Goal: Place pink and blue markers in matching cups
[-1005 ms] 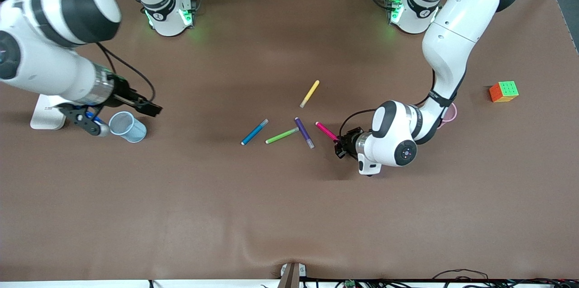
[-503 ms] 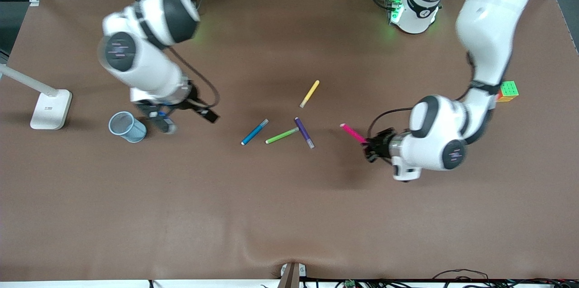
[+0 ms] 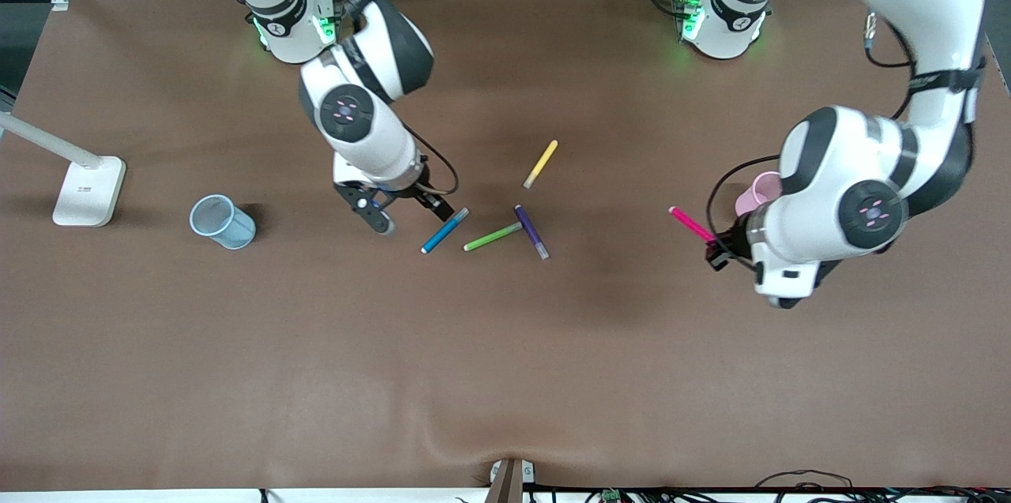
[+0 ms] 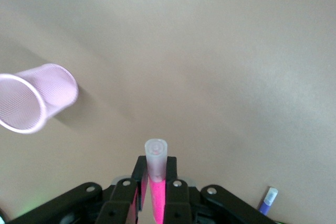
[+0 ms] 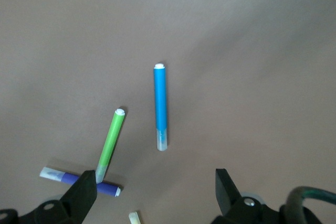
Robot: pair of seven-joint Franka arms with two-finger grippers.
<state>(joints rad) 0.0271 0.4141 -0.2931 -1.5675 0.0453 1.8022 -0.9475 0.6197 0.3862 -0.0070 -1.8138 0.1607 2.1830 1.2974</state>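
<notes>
My right gripper grabs the blue marker by its translucent end next, to place it in the matching blue cup.
My left gripper is shut on the pink marker and holds it up above the table beside the pale pink cup. In the left wrist view the pink marker sticks out between the fingers, with the pink cup off to one side. My right gripper is open and empty, over the table next to the blue marker, which lies flat. In the right wrist view the blue marker lies ahead of the open fingers. The pale blue cup stands toward the right arm's end of the table.
A green pen, a purple pen and a yellow pen lie near the blue marker at the middle of the table. A white lamp base stands beside the blue cup. The table edge runs along the front.
My left gripper has lifted the pink marker and carried it toward the pink cup. My right gripper has swung from beside the blue cup to next to the blue marker. A coloured cube has gone from sight.
</notes>
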